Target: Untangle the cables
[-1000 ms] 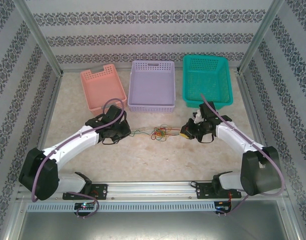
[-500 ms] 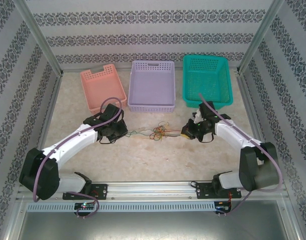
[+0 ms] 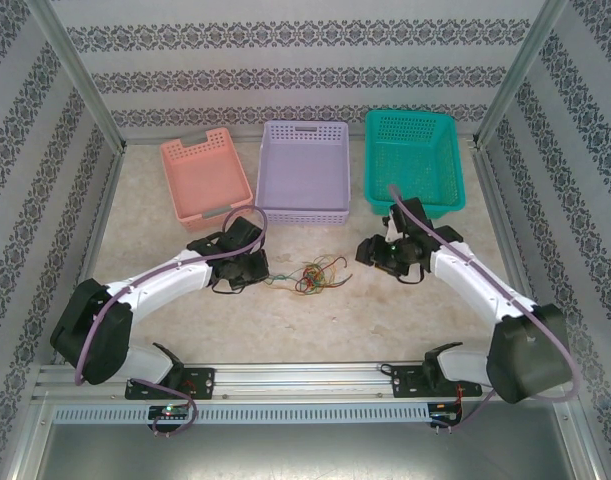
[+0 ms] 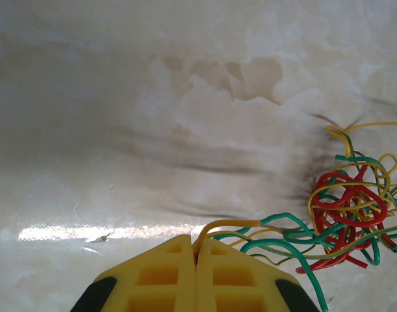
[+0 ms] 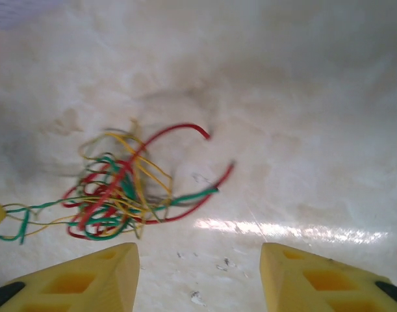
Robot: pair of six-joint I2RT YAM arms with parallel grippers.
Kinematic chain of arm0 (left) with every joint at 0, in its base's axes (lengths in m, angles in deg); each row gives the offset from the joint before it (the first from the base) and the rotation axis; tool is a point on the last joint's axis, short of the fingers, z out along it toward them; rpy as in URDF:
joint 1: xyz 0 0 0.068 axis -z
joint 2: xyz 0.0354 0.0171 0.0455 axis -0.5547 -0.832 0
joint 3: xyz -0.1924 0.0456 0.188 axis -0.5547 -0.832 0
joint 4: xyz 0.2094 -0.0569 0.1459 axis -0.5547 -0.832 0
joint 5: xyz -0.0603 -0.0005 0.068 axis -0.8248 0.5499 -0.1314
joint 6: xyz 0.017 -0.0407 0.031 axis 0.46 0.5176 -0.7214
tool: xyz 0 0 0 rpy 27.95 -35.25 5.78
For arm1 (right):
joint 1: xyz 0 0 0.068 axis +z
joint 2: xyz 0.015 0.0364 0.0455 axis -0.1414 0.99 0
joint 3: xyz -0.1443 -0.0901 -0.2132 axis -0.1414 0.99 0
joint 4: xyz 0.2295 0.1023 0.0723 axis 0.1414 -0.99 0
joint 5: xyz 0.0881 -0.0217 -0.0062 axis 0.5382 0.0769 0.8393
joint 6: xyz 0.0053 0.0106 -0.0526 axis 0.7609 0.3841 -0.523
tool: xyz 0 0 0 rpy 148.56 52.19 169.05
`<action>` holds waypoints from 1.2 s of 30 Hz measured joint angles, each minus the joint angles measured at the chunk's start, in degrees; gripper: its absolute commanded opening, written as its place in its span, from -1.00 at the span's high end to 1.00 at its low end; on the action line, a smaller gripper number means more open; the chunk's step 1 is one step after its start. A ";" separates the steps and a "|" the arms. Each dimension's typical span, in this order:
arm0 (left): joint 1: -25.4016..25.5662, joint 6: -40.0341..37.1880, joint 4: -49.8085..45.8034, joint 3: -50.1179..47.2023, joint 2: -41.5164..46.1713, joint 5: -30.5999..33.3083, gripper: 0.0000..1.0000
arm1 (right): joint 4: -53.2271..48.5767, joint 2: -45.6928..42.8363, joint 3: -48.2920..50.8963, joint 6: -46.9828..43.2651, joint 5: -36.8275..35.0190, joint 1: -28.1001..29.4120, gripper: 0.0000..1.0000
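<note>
The robot should next take the arching loose red end (image 3: pixel 343 260) (image 5: pixel 197 127) in its right gripper, just behind the tip of the wire. It will then pull that wire free to untangle the cables.
The cables (image 3: pixel 315 275) are a small knot of thin red, green and yellow wires lying on the marbled table between the two arms. My left gripper (image 3: pixel 258 268) is shut on strands at the knot's left end; in the left wrist view its yellow fingers (image 4: pixel 179 273) pinch a yellow wire, and green and yellow strands run right to the cables (image 4: pixel 351 208). My right gripper (image 3: pixel 370 250) hangs open just right of the knot, with nothing between its fingers. In the right wrist view the cables (image 5: pixel 120 188) lie ahead and left of the open right gripper (image 5: pixel 198 260), their loose red and green ends pointing right.
Three baskets stand along the back: a pink one (image 3: pixel 180 195), a lilac one (image 3: pixel 303 205) and a teal one (image 3: pixel 417 195). An aluminium rail (image 3: pixel 305 378) runs along the near edge. Patterned walls close in the sides.
My right gripper has opened and let go of the cables. The left gripper moved right with its strands, and the stretched knot has slackened and shifted left.
</note>
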 measured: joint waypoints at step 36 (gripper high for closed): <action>-7.45 -0.85 -5.33 2.89 -1.51 7.34 1.00 | 3.50 2.84 -3.67 17.20 5.95 -8.96 1.00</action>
